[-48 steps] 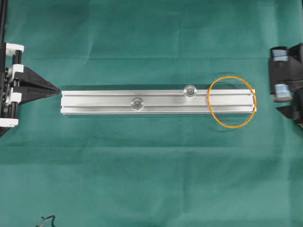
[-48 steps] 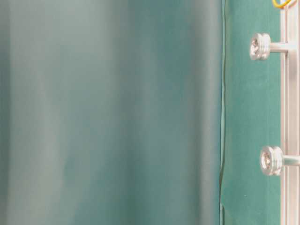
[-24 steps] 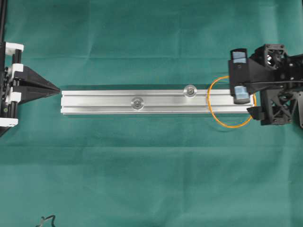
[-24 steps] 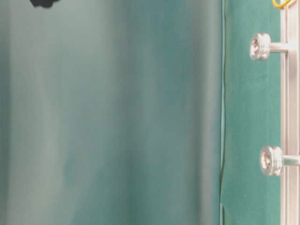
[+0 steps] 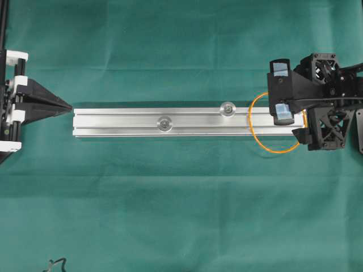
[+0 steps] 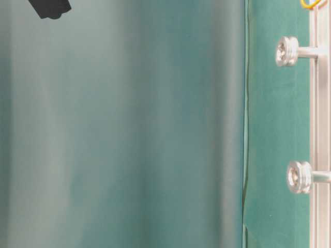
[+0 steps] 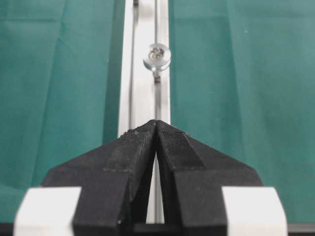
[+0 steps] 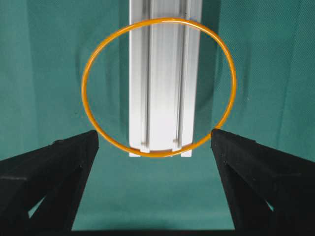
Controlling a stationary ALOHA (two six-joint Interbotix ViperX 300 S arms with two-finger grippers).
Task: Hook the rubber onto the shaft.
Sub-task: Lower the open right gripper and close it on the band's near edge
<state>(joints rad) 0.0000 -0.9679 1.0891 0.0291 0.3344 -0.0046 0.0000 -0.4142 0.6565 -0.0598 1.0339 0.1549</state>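
Note:
My right gripper grabs the rubber by its near arc, over the cloth beside the bar's long side, next, so the rubber's opposite arc stays free to hook onto the shaft.
The rubber (image 5: 251,129) is a thin orange loop lying slack over the right end of the long aluminium rail (image 5: 125,121). Two round-headed shafts stand on the rail, one near the loop (image 5: 227,108) and one at mid-rail (image 5: 165,123). My right gripper (image 5: 299,118) hovers at that end of the rail, open. In the right wrist view its fingers (image 8: 74,157) flank the near arc of the rubber (image 8: 86,73) without touching it. My left gripper (image 5: 68,107) is shut and empty, its tip at the rail's left end. In the left wrist view it (image 7: 156,124) points along the rail at a shaft (image 7: 157,54).
Green cloth (image 5: 181,209) covers the table. A black cable end (image 5: 57,264) lies at the bottom left. In the table-level view both shafts (image 6: 287,50) (image 6: 300,176) stick out sideways, a bit of the rubber (image 6: 309,4) shows, and a dark arm part (image 6: 50,7) is top left.
My right arm came in from the right edge and now hangs over the rubber's end of the rail, jaws open throughout. The rubber, the rail and the left gripper have not moved.

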